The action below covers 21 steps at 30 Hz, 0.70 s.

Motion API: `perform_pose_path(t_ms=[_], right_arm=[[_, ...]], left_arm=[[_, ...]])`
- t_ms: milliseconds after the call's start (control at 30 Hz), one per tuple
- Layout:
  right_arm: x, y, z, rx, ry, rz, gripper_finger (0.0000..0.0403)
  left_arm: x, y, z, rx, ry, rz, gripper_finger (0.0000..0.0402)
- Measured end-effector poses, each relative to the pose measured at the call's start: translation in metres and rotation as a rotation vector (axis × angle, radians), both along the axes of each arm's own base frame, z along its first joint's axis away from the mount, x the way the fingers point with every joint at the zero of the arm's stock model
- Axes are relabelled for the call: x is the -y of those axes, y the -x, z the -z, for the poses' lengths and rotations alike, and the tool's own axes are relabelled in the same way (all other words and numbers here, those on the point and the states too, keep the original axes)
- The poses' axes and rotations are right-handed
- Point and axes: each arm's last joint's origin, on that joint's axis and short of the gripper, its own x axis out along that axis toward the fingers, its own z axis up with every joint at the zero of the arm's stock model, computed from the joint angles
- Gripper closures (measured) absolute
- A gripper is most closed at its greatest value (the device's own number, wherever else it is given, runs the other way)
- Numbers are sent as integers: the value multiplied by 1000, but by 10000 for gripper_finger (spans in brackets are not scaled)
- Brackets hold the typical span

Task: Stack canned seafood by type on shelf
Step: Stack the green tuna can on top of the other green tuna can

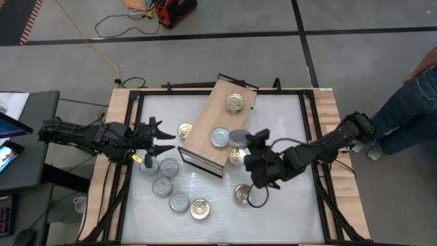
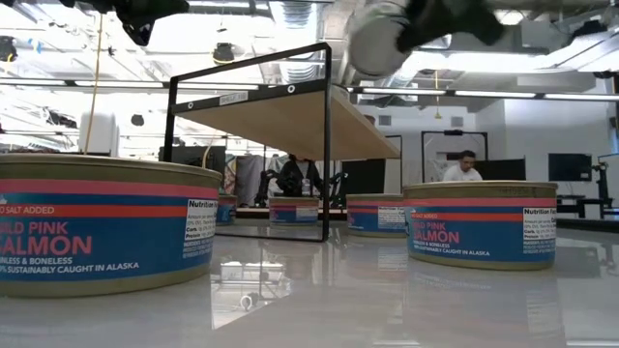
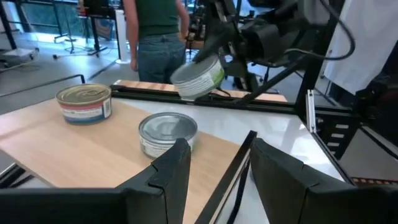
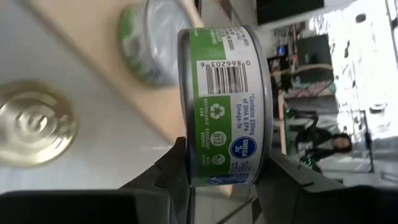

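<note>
My right gripper should keep holding the green-labelled tin [image 4: 227, 106] and move about 8 cm across, over the lid of the silver tin [image 4: 146, 46] on the shelf, and about 2 cm down before letting go: the green-labelled tin is beside the silver tin.
The shelf [image 1: 218, 126] is a tan plywood board lying aslant at the table's middle. A gold-lidded tin [image 1: 235, 103] and a silver-lidded tin [image 1: 220, 138] stand on its top. My right gripper [image 1: 244, 141] is shut on a green-labelled silver tin [image 4: 224, 106] in the air at the shelf's right edge, next to the silver tin. My left gripper [image 1: 162, 140] is open and hovers at the shelf's left side, touching nothing; its fingers [image 3: 168, 168] frame the shelf top. Several more tins stand on the table, silver ones [image 1: 162, 186] left of the shelf and gold ones [image 1: 243, 194] near it. My right gripper pinches the green-labelled tin between its two fingers [image 4: 177, 168], one on each flat end, with the label wall [image 4: 227, 158] facing the wrist camera. It comes from the table's right side. The tin [image 3: 198, 78] is lifted clear and tilted above the shelf's edge.
A gold tin [image 1: 237, 156] stands just below my right gripper, another gold one [image 1: 185, 130] left of the shelf. Two salmon tins [image 2: 106, 222] [image 2: 481, 222] stand close to the low camera. A person [image 1: 410, 102] stands past the table's right edge. Wooden rails [image 1: 116, 116] border the tabletop.
</note>
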Motion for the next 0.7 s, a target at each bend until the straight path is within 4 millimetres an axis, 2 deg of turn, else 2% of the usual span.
perform_pose_path(t_ms=[300,400,567,700], right_arm=[[19,-34,-15,36,4,-128,231],[23,-44,-7,2,5,-154,231],[28,-60,12,-74,56,-147,230],[33,-66,18,-78,65,-129,230]], left_arm=[[1,0,0,2,19,26,241],[3,0,0,5,21,86,241],[9,-1,-5,57,-38,303,241],[9,-1,-5,58,-39,305,241]])
